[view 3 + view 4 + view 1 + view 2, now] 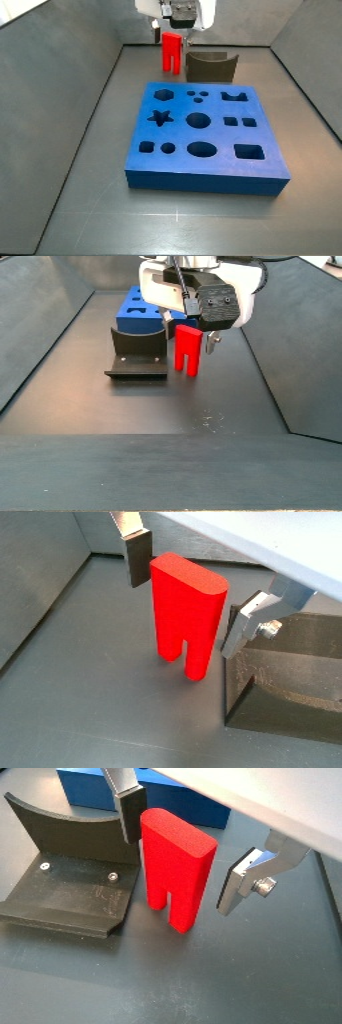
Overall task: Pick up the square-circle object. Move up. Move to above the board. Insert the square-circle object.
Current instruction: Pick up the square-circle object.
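Observation:
My gripper should grab the square-circle object's rounded top end (pixel 171 40), so the square-circle object's two pegs stay free to go into the board (pixel 214 170).
The square-circle object (pixel 187 617) is a tall bright red block standing upright on the dark floor, rounded end up and two prongs down. It also shows in the other views (pixel 171 868) (pixel 171 52) (pixel 189 349). My gripper (pixel 187 604) (pixel 182 858) is lowered around it and open. One finger (pixel 136 562) stands on each side, and a gap shows between each pad and the block. The board (pixel 214 170) is a flat blue slab with dark cut-outs, lying on the floor apart from the block (pixel 134 311) (pixel 187 803).
The fixture (pixel 210 66) (pixel 60 878) (pixel 138 356), a dark L-shaped bracket on a base plate, stands right beside the red block. Grey bin walls (pixel 80 90) rise around the floor.

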Robot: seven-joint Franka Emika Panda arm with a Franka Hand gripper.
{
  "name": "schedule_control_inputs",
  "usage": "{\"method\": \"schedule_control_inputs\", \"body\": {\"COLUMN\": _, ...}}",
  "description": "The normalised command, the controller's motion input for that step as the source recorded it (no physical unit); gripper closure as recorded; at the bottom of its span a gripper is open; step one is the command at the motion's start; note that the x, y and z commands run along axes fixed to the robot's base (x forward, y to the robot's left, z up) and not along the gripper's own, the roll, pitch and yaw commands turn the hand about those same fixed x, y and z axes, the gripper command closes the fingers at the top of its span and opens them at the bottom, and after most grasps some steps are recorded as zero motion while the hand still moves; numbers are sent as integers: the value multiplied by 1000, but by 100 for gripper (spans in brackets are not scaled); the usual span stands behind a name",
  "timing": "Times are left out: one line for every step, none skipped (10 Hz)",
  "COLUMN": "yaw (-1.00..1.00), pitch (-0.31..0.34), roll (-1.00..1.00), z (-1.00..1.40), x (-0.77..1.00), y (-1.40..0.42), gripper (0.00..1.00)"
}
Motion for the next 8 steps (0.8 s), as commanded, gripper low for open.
{"method": "schedule_control_inputs", "body": {"yaw": 0, "pitch": 0, "roll": 0, "z": 0, "x": 0, "y": 0, "gripper": 100}}
{"method": "schedule_control_inputs", "body": {"yaw": 0, "pitch": 0, "roll": 0, "z": 0, "x": 0, "y": 0, "gripper": 100}}
{"method": "schedule_control_inputs", "body": {"yaw": 0, "pitch": 0, "roll": 0, "z": 0, "x": 0, "y": 0, "gripper": 100}}
{"method": "schedule_control_inputs", "body": {"yaw": 0, "pitch": 0, "roll": 0, "z": 0, "x": 0, "y": 0, "gripper": 100}}
{"method": "schedule_control_inputs", "body": {"yaw": 0, "pitch": 0, "roll": 0, "z": 0, "x": 0, "y": 0, "gripper": 100}}
{"method": "schedule_control_inputs", "body": {"yaw": 0, "pitch": 0, "roll": 0, "z": 0, "x": 0, "y": 0, "gripper": 100}}
{"method": "schedule_control_inputs", "body": {"yaw": 0, "pitch": 0, "roll": 0, "z": 0, "x": 0, "y": 0, "gripper": 100}}
{"method": "schedule_control_inputs", "body": {"yaw": 0, "pitch": 0, "roll": 0, "z": 0, "x": 0, "y": 0, "gripper": 100}}
